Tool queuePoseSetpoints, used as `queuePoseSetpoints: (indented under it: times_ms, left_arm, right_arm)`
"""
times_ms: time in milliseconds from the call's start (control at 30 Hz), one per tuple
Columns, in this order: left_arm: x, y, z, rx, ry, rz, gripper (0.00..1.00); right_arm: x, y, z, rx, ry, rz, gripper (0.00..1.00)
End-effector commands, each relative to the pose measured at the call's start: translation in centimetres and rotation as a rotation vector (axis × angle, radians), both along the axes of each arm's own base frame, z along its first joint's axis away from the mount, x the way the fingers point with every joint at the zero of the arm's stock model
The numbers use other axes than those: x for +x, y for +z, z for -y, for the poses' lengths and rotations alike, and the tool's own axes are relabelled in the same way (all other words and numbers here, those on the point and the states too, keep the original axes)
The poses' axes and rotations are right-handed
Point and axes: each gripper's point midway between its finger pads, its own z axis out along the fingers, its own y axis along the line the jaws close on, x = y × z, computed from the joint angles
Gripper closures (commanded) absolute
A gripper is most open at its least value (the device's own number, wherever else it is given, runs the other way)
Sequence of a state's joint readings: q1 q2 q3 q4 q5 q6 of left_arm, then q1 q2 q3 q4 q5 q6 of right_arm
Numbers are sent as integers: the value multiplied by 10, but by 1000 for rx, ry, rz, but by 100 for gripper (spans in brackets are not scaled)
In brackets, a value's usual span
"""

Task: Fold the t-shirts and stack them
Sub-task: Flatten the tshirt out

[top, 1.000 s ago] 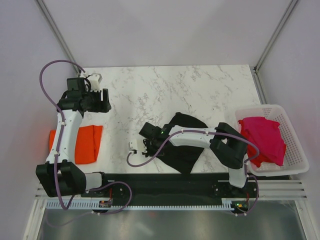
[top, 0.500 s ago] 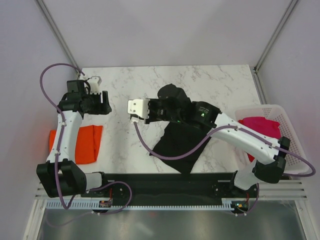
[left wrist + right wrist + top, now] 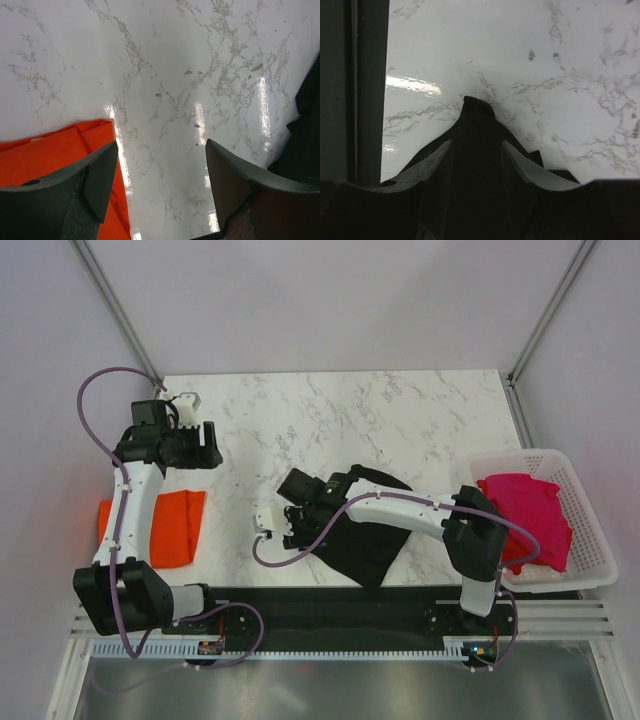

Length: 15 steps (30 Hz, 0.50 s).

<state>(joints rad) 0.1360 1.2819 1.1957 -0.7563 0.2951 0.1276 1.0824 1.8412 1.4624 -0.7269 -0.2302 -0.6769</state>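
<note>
Next, my right gripper grips the crumpled black t-shirt by its pointed tip, which leaves the rest free to spread out for folding.
The black t-shirt lies crumpled on the marble near the front middle. My right gripper hovers low at its left corner with the jaws apart. In the right wrist view the black t-shirt runs flat between my open right gripper to a pointed tip on the marble. An orange t-shirt lies folded at the left edge. My left gripper is raised over the back left, open and empty, with the orange t-shirt below it. A magenta-pink t-shirt is heaped in the basket.
The white slatted basket stands at the right edge of the table. A black rail runs along the near edge by the arm bases. Purple cables loop from both arms. Bare marble spans the back.
My right arm swung up over the black t-shirt, then came partway back down. Its jaws went from shut to open. The left arm barely moved.
</note>
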Motion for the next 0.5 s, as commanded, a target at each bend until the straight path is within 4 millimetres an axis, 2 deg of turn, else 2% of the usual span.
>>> queuePoseSetpoints:
  times_ms: [0, 167, 333, 467]
  left_arm:
    - [3, 16, 2, -23, 5, 52, 21]
    - [4, 13, 0, -29, 10, 43, 21]
    - [5, 12, -2, -32, 20, 41, 21]
    - [4, 12, -4, -34, 24, 41, 21]
  right_arm:
    - [-9, 8, -10, 54, 35, -41, 48]
    - [-11, -11, -7, 13, 58, -59, 46]
    - [-17, -39, -4, -38, 66, -96, 42]
    - [-10, -55, -12, -34, 43, -81, 42]
